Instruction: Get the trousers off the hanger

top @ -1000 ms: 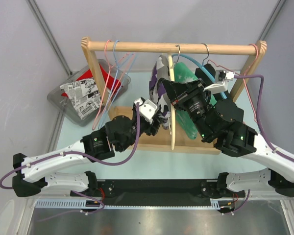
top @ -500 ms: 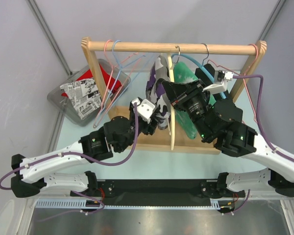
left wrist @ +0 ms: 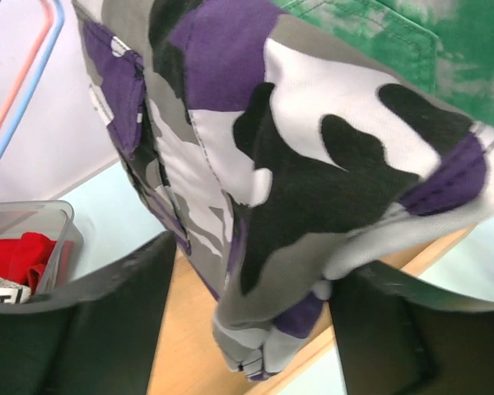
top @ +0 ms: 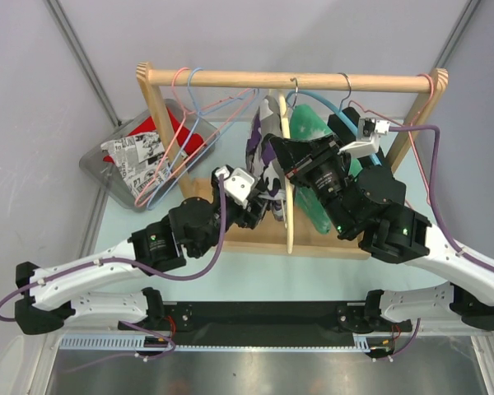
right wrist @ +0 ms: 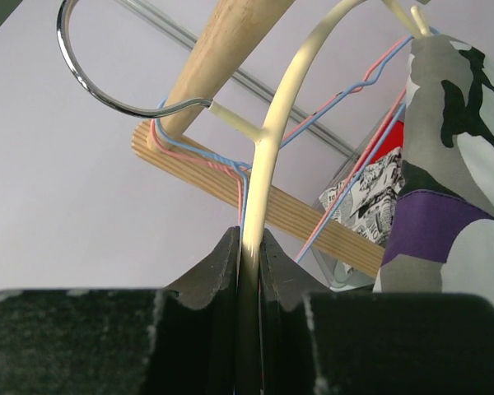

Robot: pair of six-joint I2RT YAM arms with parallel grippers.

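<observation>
The left gripper should pull the trousers off the hanger, so it should grip the trousers' lower folded end (top: pixel 272 197) (left wrist: pixel 263 308) and leave the cream hanger's arm free.
The trousers (top: pixel 266 148), camouflage in purple, grey, black and white, hang over a cream hanger (top: pixel 289 193) on the wooden rail (top: pixel 292 80). My right gripper (right wrist: pixel 249 247) is shut on the hanger's cream arm (right wrist: pixel 267 140), just right of the trousers in the top view. My left gripper (left wrist: pixel 255 329) is open, its dark fingers (left wrist: pixel 90 321) standing wide on either side of the trousers' lower folded end (left wrist: pixel 263 329). The cloth (left wrist: pixel 313 156) fills most of the left wrist view. The right-hand finger lies close against the cloth.
Pink and blue wire hangers (top: pixel 185 140) hang at the rail's left end. A green garment (top: pixel 313 132) hangs behind the trousers. A grey bin (top: pixel 99 156) with red and newspaper-print clothes sits at the left. The rack's wooden base (top: pixel 313 243) lies under the grippers.
My left arm has drawn back a little to the left and its jaws stand slightly wider. The pink and blue wire hangers have swung. The right gripper keeps its hold.
</observation>
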